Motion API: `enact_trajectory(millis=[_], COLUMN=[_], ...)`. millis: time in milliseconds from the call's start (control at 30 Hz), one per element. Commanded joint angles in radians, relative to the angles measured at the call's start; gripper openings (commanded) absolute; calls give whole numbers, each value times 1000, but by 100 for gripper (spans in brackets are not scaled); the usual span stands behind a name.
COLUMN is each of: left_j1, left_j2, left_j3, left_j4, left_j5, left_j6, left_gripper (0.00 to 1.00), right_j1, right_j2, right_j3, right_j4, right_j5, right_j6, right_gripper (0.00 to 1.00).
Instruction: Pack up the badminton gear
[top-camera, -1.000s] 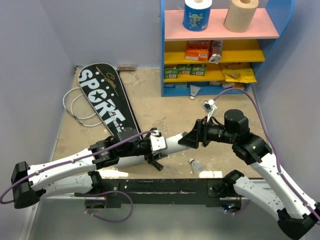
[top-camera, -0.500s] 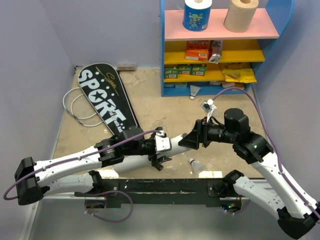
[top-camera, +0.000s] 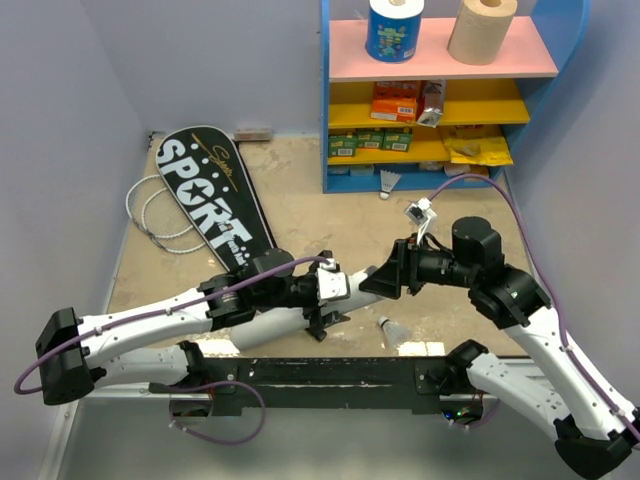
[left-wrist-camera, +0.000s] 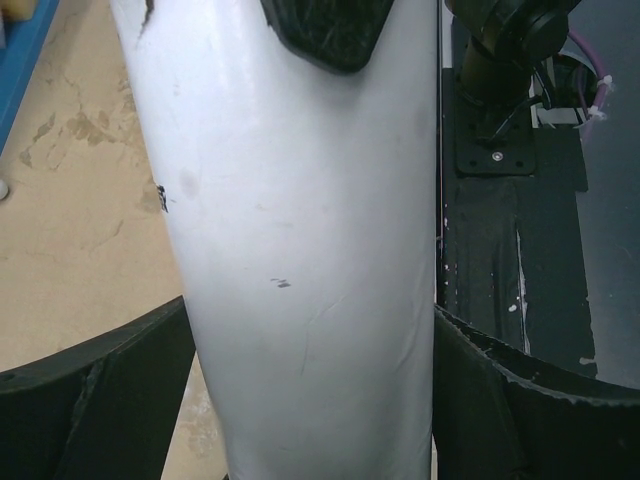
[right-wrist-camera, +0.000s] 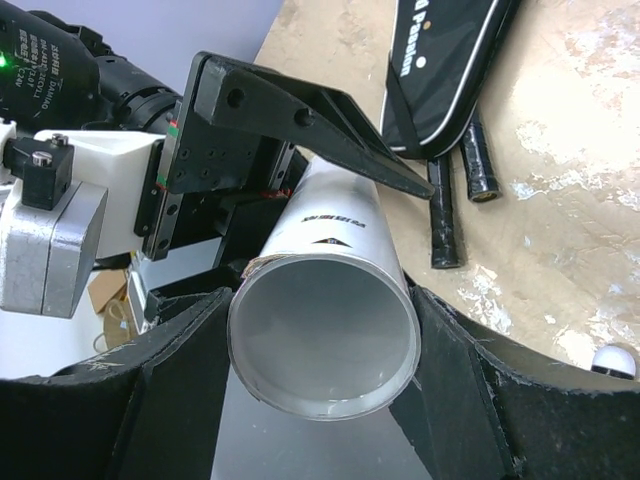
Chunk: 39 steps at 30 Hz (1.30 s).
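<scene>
Both fingers reach past the rounded sides of the white tube, so my left gripper closes on the tube now.
A long white tube (top-camera: 356, 286) slants across the near floor. My right gripper (top-camera: 380, 279) is shut on its open end (right-wrist-camera: 335, 225), with a finger pressing each side (right-wrist-camera: 322, 300). My left gripper (top-camera: 336, 303) straddles the tube's middle (left-wrist-camera: 300, 250), open, with floor showing between one finger and the tube (left-wrist-camera: 312, 305). The black "SPORT" cover (top-camera: 205, 195) lies at the back left over white-strung rackets (top-camera: 150, 210), whose black handles (right-wrist-camera: 445, 220) stick out below it. One shuttlecock (top-camera: 390, 182) stands by the shelf. Another shuttlecock (top-camera: 391, 331) lies near the front rail.
A blue shelf unit (top-camera: 325, 100) stands at the back right with paper rolls (top-camera: 395, 28) on top and orange (top-camera: 395, 100) and yellow packets (top-camera: 478, 150) below. Grey walls close both sides. The black base rail (top-camera: 330, 375) runs along the near edge.
My left gripper slid right along the tube toward the right gripper, and its jaws widened off the tube. The right gripper and tube end stayed almost still.
</scene>
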Motion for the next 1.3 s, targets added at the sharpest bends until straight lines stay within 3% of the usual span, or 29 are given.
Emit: enact_trajectory(millis=[0, 133, 267, 367, 400, 500, 700, 967, 1267], left_j1=[-4, -3, -3, -3, -3, -3, -3, -3, -3], left_j2=[41, 61, 64, 64, 63, 54, 17, -29, -54], left_j3=[41, 55, 59, 63, 63, 53, 9, -10, -29], left_j4=[98, 106, 113, 104, 98, 77, 51, -23, -35], left_j5=[8, -9, -21, -21, -22, -27, -62, -99, -114], left_j6=[11, 10, 4, 4, 2, 7, 2, -9, -16], left_gripper=[88, 71, 45, 38, 37, 36, 36, 31, 21], right_j1=[5, 6, 6, 5, 6, 6, 5, 6, 6], right_j2=[-22, -33, -44, -48, -53, -58, -25, 16, 30], right_j3=[49, 40, 40, 41, 41, 69, 171, 251, 187], right_j4=[55, 50, 37, 18, 12, -32, -100, -218, -158], right_j5=[-49, -44, -35, -21, -15, 44, 101, 175, 39], right_j6=[7, 7, 1, -11, -14, -37, -97, -188, -183], right_gripper=[57, 57, 57, 68, 77, 86, 91, 91, 74])
